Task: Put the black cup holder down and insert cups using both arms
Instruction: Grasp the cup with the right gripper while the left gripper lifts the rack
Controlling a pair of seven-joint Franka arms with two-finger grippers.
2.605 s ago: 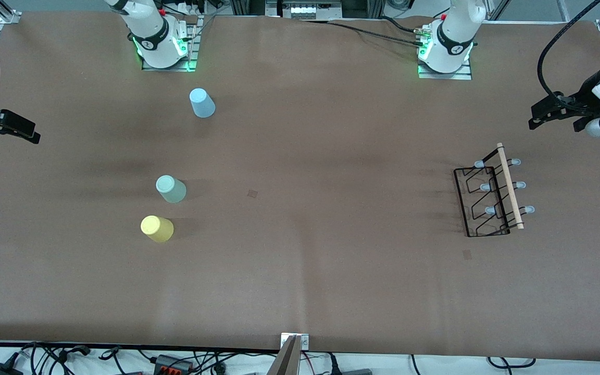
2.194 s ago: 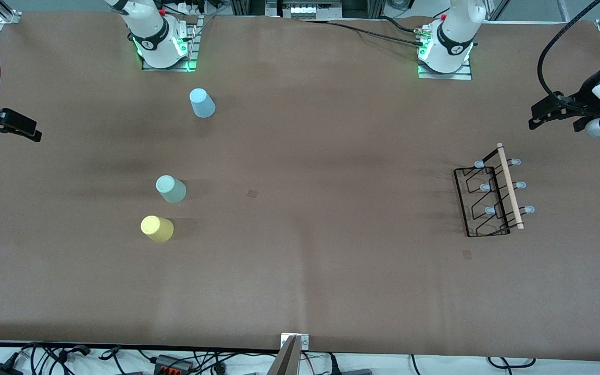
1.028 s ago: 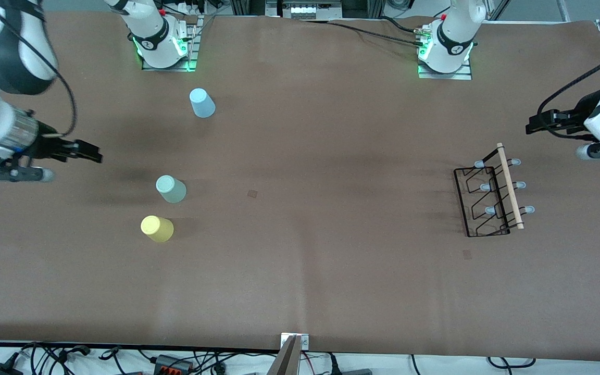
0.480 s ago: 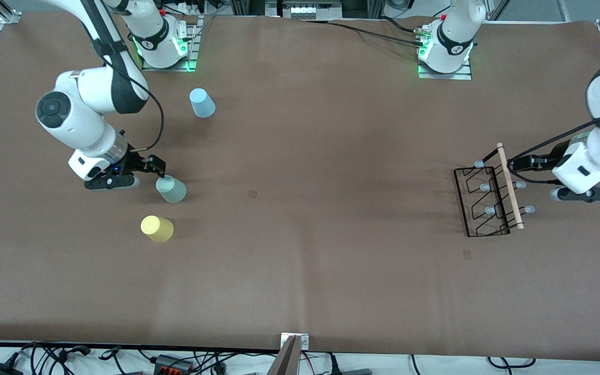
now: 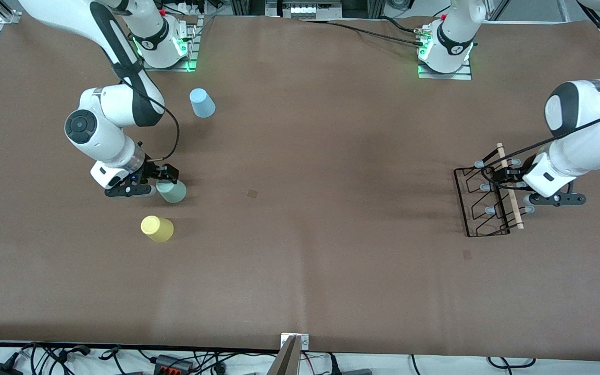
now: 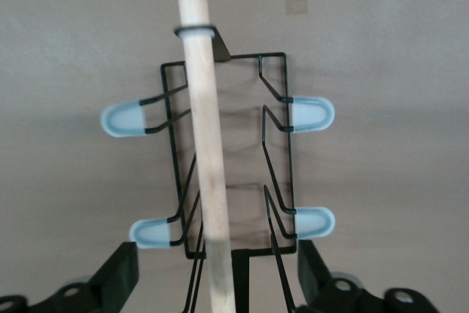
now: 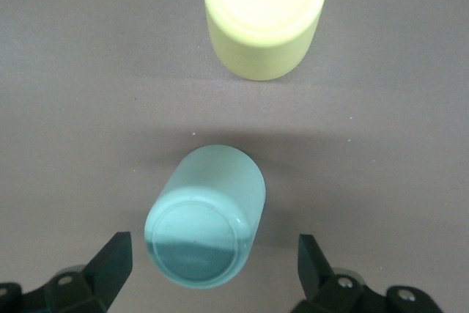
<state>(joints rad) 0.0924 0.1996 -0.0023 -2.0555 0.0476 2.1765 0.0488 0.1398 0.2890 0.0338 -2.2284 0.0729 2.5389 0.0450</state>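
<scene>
I should grab the sage green cup by its side next with my right gripper. Then it can go into the black cup holder.
The black cup holder stands toward the left arm's end of the table, its wooden rod handle on top. My left gripper is open just above it; in the left wrist view the fingers stand apart on either side of the rod, not touching. The sage green cup stands upside down. My right gripper is open over it; in the right wrist view the cup sits between the fingers. The yellow cup and the light blue cup stand apart.
The yellow cup stands close to the green one, nearer to the front camera. The blue cup stands close to the right arm's base. Cables and plugs lie along the table's front edge. A brown mat covers the table.
Both arms have swung in from the table's ends and come down: the right gripper now sits over the green cup, the left gripper over the rack's handle. The cups and rack have not moved.
</scene>
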